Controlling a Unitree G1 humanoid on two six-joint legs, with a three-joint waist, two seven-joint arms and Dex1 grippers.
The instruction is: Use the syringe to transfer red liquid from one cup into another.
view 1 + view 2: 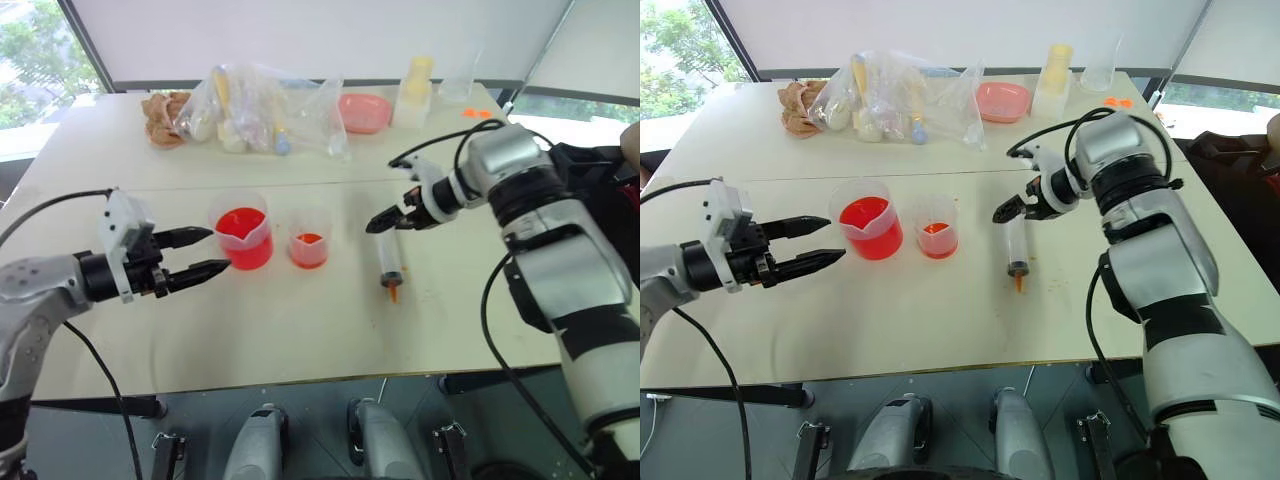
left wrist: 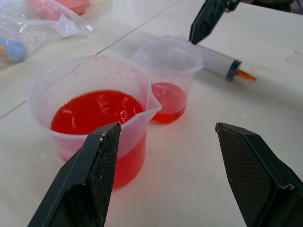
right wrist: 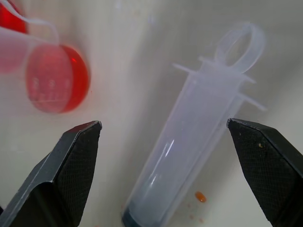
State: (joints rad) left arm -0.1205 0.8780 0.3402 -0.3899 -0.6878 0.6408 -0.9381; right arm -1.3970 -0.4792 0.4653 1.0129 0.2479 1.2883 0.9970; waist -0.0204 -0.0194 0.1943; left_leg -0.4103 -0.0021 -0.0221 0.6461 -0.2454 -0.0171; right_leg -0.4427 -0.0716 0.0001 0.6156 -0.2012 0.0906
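Note:
My right gripper lowers its fingers first from here, since they hover above the syringe's body (image 1: 389, 256) and closing now would miss it.
The syringe (image 1: 389, 262) lies flat on the table, its orange tip pointing at the near edge, its barrel looking empty. My right gripper (image 1: 385, 215) hovers open just above its ring end, the barrel (image 3: 189, 142) between the spread fingers, untouched. To the syringe's left stands the smaller cup (image 1: 309, 240) with a little red liquid in the bottom. Left of that stands the wide spouted beaker (image 1: 242, 237), about half full of red liquid (image 2: 94, 111). My left gripper (image 1: 220, 250) is open, level and pointing at the beaker's left side, close to it but holding nothing.
Across a seam, the far table half holds a clear plastic bag (image 1: 265, 110) of small items, a pink bowl (image 1: 364, 112), a brown lump (image 1: 165, 115) and a pale stack (image 1: 415, 88). Orange drops (image 3: 200, 196) spot the table by the syringe tip.

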